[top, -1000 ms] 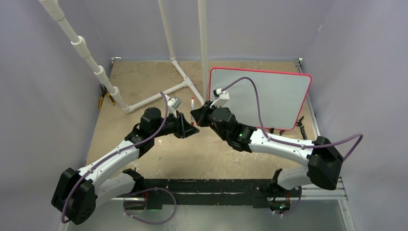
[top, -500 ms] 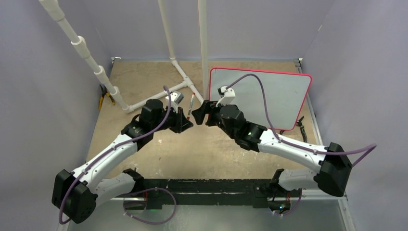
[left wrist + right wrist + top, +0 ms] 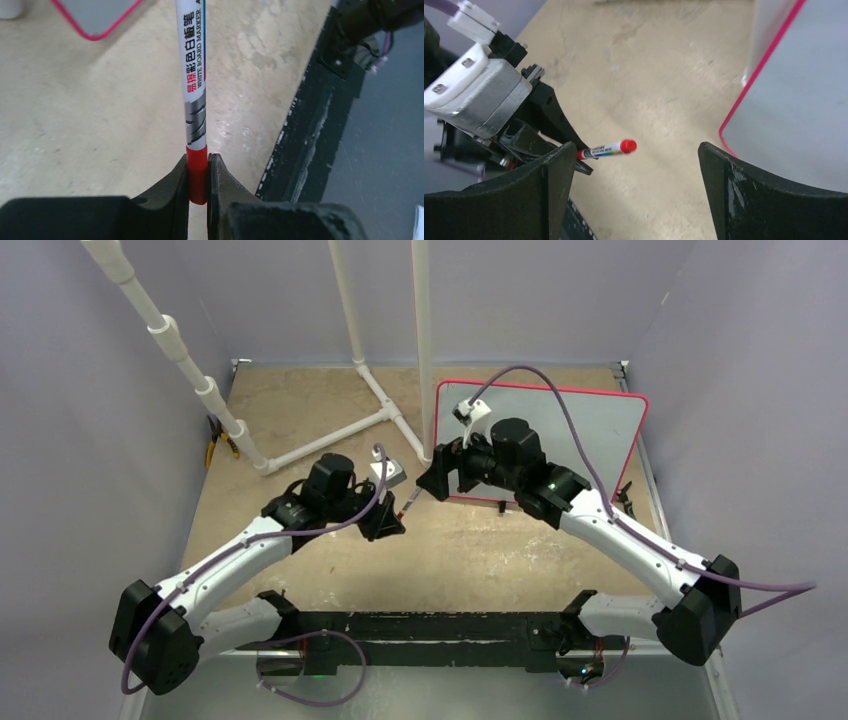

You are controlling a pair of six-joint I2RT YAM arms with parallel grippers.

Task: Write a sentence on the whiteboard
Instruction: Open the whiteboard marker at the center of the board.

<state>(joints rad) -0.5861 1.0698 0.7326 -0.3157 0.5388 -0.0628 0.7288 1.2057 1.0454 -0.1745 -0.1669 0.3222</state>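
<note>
The marker's white body (image 3: 411, 499) (image 3: 606, 150) is the part my right gripper should hold next, so the red end of the marker in my left gripper stays free to uncap and write.
My left gripper (image 3: 198, 176) is shut on the red end of a white marker (image 3: 192, 75), whose barrel sticks out away from the fingers over the tan table. From above, the marker (image 3: 405, 508) is small, just ahead of the left gripper (image 3: 390, 523). My right gripper (image 3: 437, 480) stands open and empty just right of the marker, in front of the whiteboard's left edge. In the right wrist view the marker (image 3: 606, 148) passes in front of the open right gripper (image 3: 636, 155). The whiteboard (image 3: 585, 445), red-framed, lies at the back right. The sentence is not in view; the board face shows blank.
White pipes (image 3: 370, 390) run across the back left of the table, and one upright pipe (image 3: 422, 340) rises at the board's left edge. Yellow-handled pliers (image 3: 215, 445) lie at the left edge. A black rail (image 3: 440, 625) lines the near edge.
My right gripper has opened, let go of the marker and drawn back toward the whiteboard. The left gripper closed on the marker and carried it down toward the near side, tilting it.
</note>
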